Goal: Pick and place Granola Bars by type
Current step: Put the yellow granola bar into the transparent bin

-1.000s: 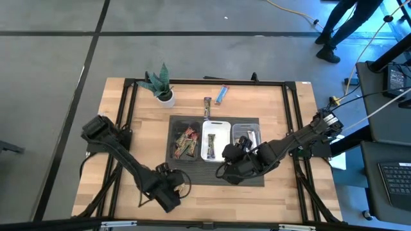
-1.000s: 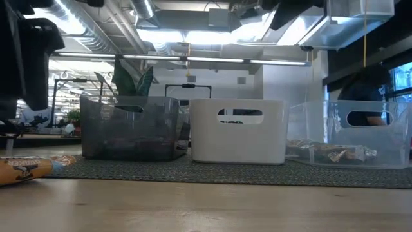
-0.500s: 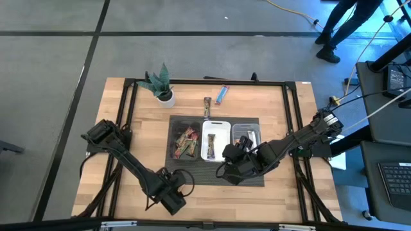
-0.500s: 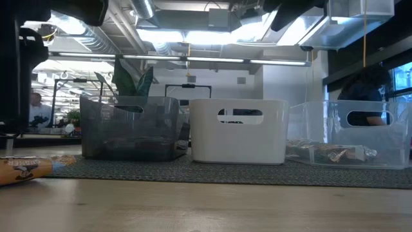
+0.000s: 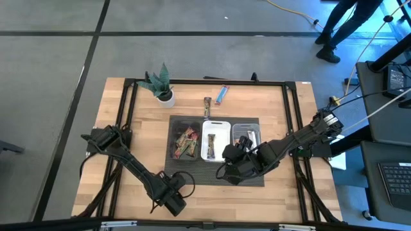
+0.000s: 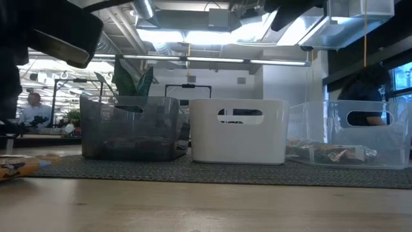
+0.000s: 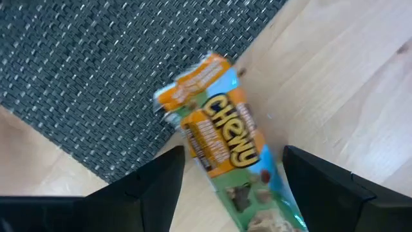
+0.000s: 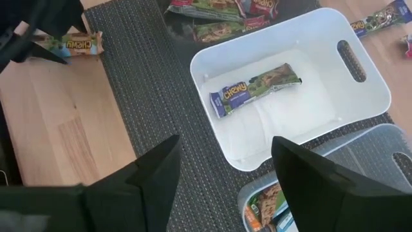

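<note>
The left gripper should close, as its fingers are beside the orange and green wrapper (image 7: 235, 151), close over the wood. Closing now would hold the granola bar.
A granola bar (image 7: 225, 148) in an orange, green and blue wrapper lies flat, one end on the mat's near left corner and the rest on the wood; the low view shows it at the left edge (image 6: 16, 169). My left gripper (image 7: 235, 187) (image 5: 174, 196) is open above it, a finger on either side, touching nothing. My right gripper (image 8: 225, 187) (image 5: 231, 170) hangs open over the mat, near the white tray (image 8: 360, 84), which holds one blue-and-green bar (image 8: 254, 87). Several bars (image 5: 185, 142) lie in the black tray, and more (image 5: 250, 138) in the clear one.
Three trays stand side by side on a dark woven mat (image 5: 199, 176): black (image 6: 129, 127), white (image 6: 238, 131), clear (image 6: 351, 135). Two loose bars lie on the wood beyond the trays, one blue (image 5: 222, 94), one brown (image 5: 207, 106). A potted plant (image 5: 160, 86) stands at the far left.
My left gripper has moved a little toward the table's near edge and to the right, coming over the loose bar at the mat's corner. The bar has shifted a little to the left; the trays have stayed where they were.
</note>
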